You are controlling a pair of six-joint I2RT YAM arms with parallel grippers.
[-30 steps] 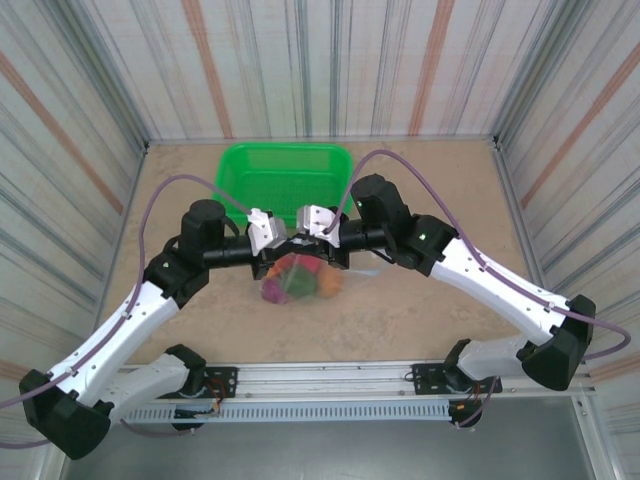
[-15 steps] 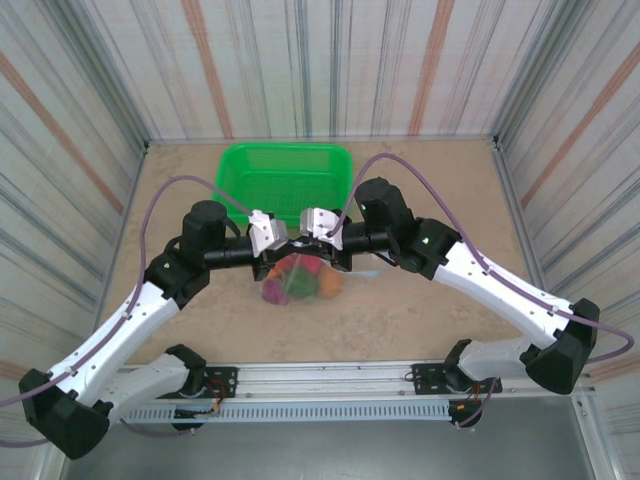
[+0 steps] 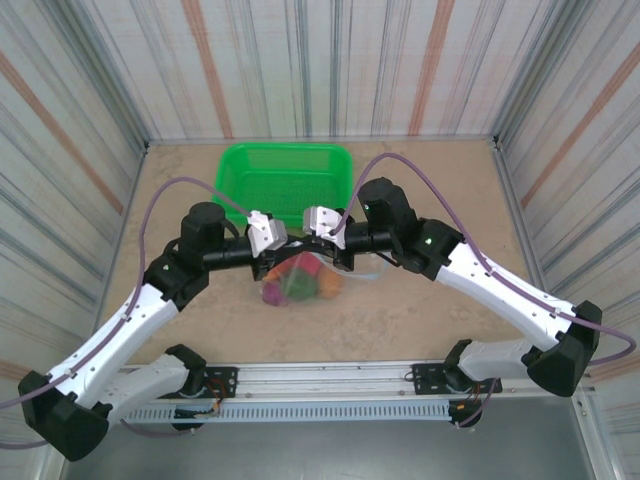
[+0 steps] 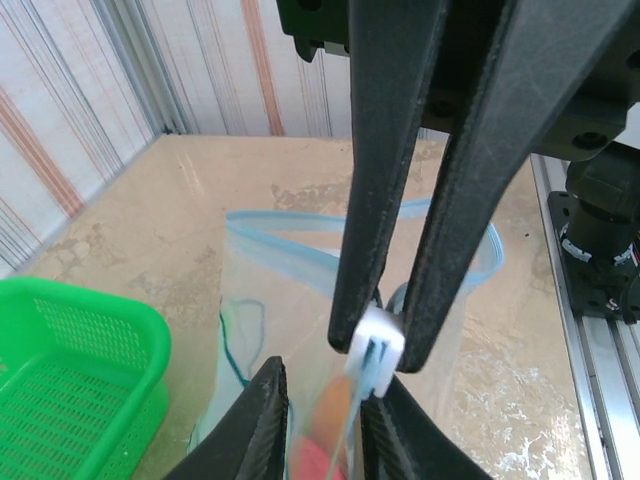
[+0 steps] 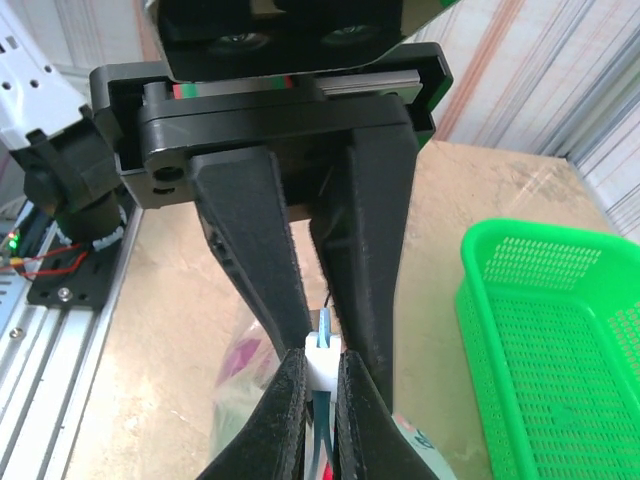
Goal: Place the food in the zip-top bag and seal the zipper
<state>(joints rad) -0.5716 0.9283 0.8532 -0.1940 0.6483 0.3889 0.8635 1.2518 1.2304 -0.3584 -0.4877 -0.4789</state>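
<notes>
I should next grab the light-blue zipper beside the white slider with my left gripper. This lets my left gripper pull the zipper through the slider to seal it while my right gripper holds the slider in place.
The clear zip-top bag (image 3: 300,282) sits on the table just in front of the basket, holding the food (image 3: 272,293), with purple, red, orange and green pieces showing through the plastic. Both grippers meet above its top edge. My right gripper (image 5: 320,372) is shut on the white slider (image 5: 323,352) of the light-blue zipper (image 4: 290,240). My left gripper (image 4: 325,385) faces it with its fingers apart; the zipper strip runs between them, close to one finger (image 4: 390,435). Orange and red food (image 4: 335,425) shows below. From above, the left gripper (image 3: 285,245) and right gripper (image 3: 308,242) nearly touch.
A green mesh basket (image 3: 285,175) stands just behind the bag, close to both wrists. Striped walls enclose the beige table (image 3: 430,320) on three sides. A metal rail (image 3: 330,385) with the arm bases runs along the near edge.
The right arm has shifted slightly to the right with the slider in its fingers. The left arm and the bag have barely moved.
</notes>
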